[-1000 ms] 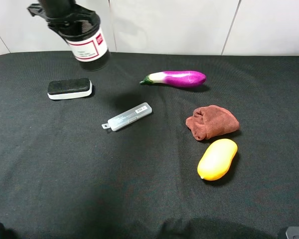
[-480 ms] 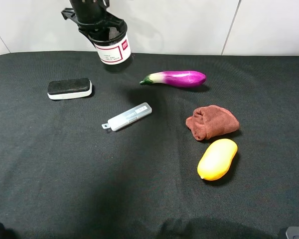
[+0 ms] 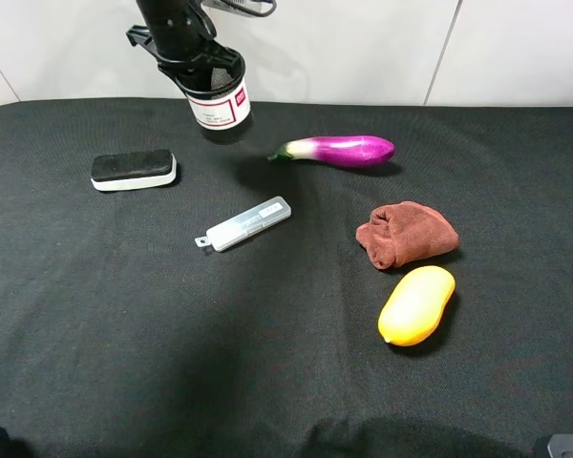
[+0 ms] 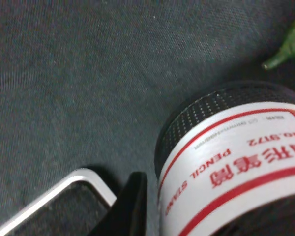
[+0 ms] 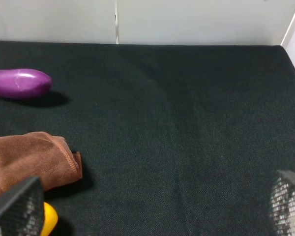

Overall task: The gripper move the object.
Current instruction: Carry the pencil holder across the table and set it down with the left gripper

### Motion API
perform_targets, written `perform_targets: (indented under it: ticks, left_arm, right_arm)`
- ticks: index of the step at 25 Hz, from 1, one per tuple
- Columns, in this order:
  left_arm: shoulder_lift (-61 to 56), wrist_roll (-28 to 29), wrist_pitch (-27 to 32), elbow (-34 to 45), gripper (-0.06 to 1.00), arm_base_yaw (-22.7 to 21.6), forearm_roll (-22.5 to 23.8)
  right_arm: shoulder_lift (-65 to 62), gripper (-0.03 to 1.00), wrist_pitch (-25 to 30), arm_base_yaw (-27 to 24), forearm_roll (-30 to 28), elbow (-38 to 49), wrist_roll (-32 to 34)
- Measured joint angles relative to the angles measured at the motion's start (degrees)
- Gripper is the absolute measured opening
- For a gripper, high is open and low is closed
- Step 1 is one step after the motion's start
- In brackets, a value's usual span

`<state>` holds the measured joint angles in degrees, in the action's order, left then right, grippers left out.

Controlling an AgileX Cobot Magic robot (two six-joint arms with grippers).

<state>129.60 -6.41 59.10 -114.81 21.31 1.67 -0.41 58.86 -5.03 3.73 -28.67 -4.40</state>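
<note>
My left gripper should keep its hold on the pen cup for now, because the pen cup's dark base [image 3: 227, 132] is hanging tilted above the black cloth. I should lower it about 6 cm and move it about 3 cm toward the eggplant first, then let go.
The black wire-mesh pen cup [image 3: 218, 95] with a white, red-bordered label hangs tilted in my left gripper [image 3: 199, 65] near the back edge of the black cloth, left of the eggplant. The gripper is shut on the cup's rim. In the left wrist view the cup [image 4: 236, 162] fills the lower right, with one dark finger [image 4: 130, 204] beside it. I cannot tell whether the cup's base touches the cloth. My right gripper [image 5: 152, 216] is open and empty, with its mesh-patterned fingertips [image 5: 14, 206] at the frame's lower corners, above the cloth at the right.
A black-and-white eraser block [image 3: 134, 170] lies left of the cup. A grey flat case [image 3: 244, 223] lies mid-table. A purple eggplant [image 3: 342, 150], a brown cloth [image 3: 406, 233] and a yellow mango [image 3: 417, 304] lie on the right. A white wall stands behind the table.
My left gripper carried the pen cup to the right along the back edge, from above the eraser toward the eggplant, then settled slightly lower. The right arm has not moved.
</note>
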Motion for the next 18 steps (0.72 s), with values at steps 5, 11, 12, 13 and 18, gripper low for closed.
perform_targets:
  ticks: [5, 11, 12, 13, 18]
  left_arm:
    - [1.94, 0.0, -3.63, 0.0, 0.18, 0.0, 0.0]
    - [3.86, 0.0, -5.69, 0.0, 0.18, 0.0, 0.0]
    - [4.09, 0.0, -6.13, 0.0, 0.18, 0.0, 0.0]
    - [4.38, 0.0, -6.36, 0.0, 0.18, 0.0, 0.0]
    - [5.63, 0.0, -7.44, 0.0, 0.18, 0.0, -0.06]
  right_arm:
    - [0.0, 0.69, -0.05, 0.0, 0.0, 0.0, 0.0]
    - [0.0, 0.69, -0.05, 0.0, 0.0, 0.0, 0.0]
    - [0.0, 0.69, -0.05, 0.0, 0.0, 0.0, 0.0]
    - [0.0, 0.69, -0.05, 0.0, 0.0, 0.0, 0.0]
    - [0.0, 0.69, -0.05, 0.0, 0.0, 0.0, 0.0]
